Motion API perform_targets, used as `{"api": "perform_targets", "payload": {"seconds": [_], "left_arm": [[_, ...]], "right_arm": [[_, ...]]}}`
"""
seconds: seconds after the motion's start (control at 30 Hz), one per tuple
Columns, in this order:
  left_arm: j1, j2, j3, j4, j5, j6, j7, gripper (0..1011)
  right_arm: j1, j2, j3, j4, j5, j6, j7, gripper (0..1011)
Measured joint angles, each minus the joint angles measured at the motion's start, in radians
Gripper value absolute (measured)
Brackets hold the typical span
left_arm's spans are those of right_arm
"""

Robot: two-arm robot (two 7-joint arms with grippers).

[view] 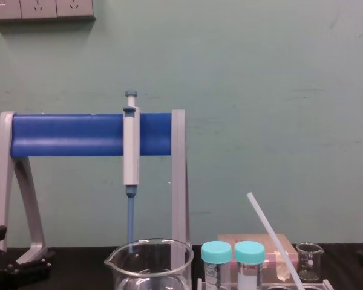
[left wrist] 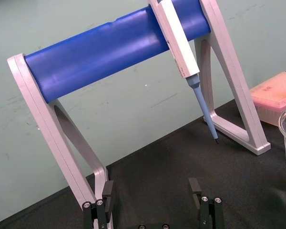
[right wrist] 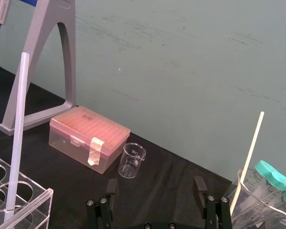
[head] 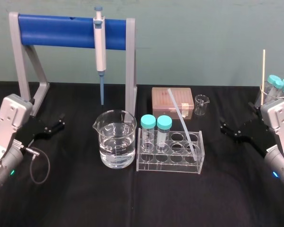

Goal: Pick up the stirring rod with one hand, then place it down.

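Observation:
My right gripper should reach the stirring rod and grip its upper part (view: 262, 216), which stands free above, since the clear tube rack (view: 325, 285) surrounds the rod's lower end.
The stirring rod (head: 182, 120) is a translucent white rod leaning at a slant in the clear tube rack (head: 170, 163) at the table's middle, its top pointing back and left. It also appears in the right wrist view (right wrist: 16, 138) and the chest view (view: 275, 241). My right gripper (head: 229, 128) hovers low over the table, well to the right of the rack, open and empty (right wrist: 155, 188). My left gripper (head: 57, 124) rests at the far left near the stand's foot, open with nothing between its fingers (left wrist: 151, 195).
A large glass beaker (head: 115, 139) of water stands left of the rack, which holds two teal-capped tubes (head: 156, 125). Behind are the blue pipette stand (head: 61, 30) with a pipette (head: 100, 47), a pink tip box (head: 173, 101) and a small beaker (head: 201, 105). A beaker with tubes and a thin cream stick (head: 263, 71) stands far right.

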Motion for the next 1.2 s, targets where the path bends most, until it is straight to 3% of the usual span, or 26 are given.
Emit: {"api": "perform_targets", "payload": {"seconds": [0.83, 1.2], "left_arm": [[0.0, 0.0, 0.0, 0.0, 0.0, 0.0, 0.0, 1000], [0.0, 0.0, 0.0, 0.0, 0.0, 0.0, 0.0, 1000]], "right_arm": [[-0.002, -0.005, 0.011, 0.0, 0.007, 0.001, 0.007, 1000], [-0.015, -0.034, 0.073, -0.042, 0.119, 0.076, 0.089, 1000]]}}
